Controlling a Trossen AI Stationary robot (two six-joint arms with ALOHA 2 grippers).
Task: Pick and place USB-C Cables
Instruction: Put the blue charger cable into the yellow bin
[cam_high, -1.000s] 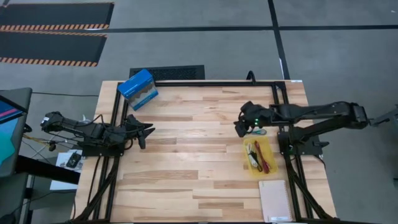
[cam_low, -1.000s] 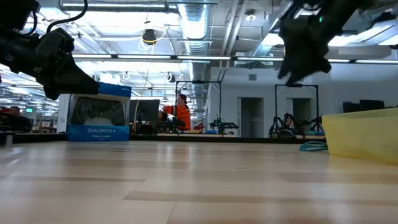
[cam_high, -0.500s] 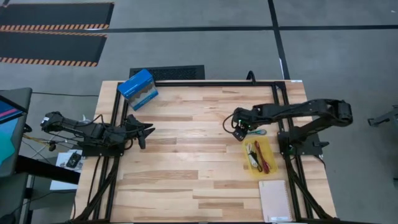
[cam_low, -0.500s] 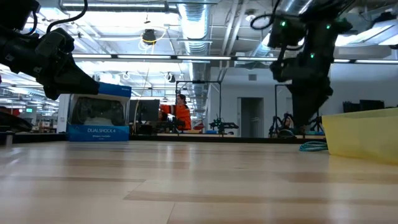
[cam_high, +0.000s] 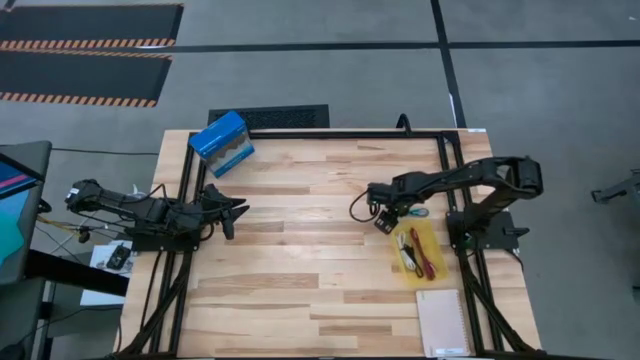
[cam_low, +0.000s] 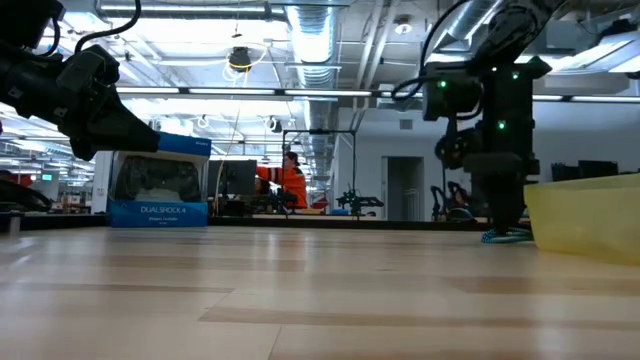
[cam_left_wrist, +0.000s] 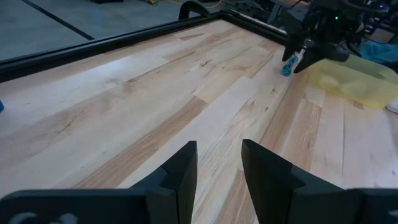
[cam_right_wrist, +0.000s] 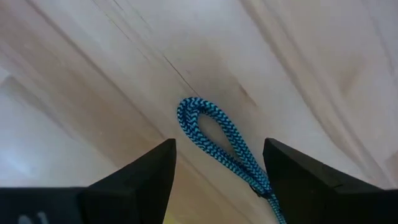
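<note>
Next, my right gripper grabs the teal-blue cable by the folded parts beside its looped end (cam_high: 417, 212) to move the cable into the yellow tray (cam_high: 432, 238).
The teal-blue USB-C cable (cam_right_wrist: 214, 138) lies on the bare wood, its looped end between the open fingers of my right gripper (cam_right_wrist: 219, 152), which points down over it. In the high view this gripper (cam_high: 384, 221) stands just left of the teal cable (cam_high: 416, 211) and above the yellow tray (cam_high: 432, 238). The white, dark red and black cables (cam_high: 413, 254) lie in that tray. The teal cable (cam_low: 505, 236) also shows beside the tray in the low view. My left gripper (cam_high: 236, 211) waits open near the table's left edge.
A blue box (cam_high: 221, 142) stands at the far left corner. A notebook (cam_high: 442, 322) lies near the right near corner, below the tray. A black frame rail (cam_high: 330, 133) runs along the far edge. Bare wood spans the table's middle (cam_high: 300, 240).
My right gripper has come down toward the table beside the teal cable and tipped from slanting to pointing straight down, while its arm folded in toward the table's left. The cables have not moved.
</note>
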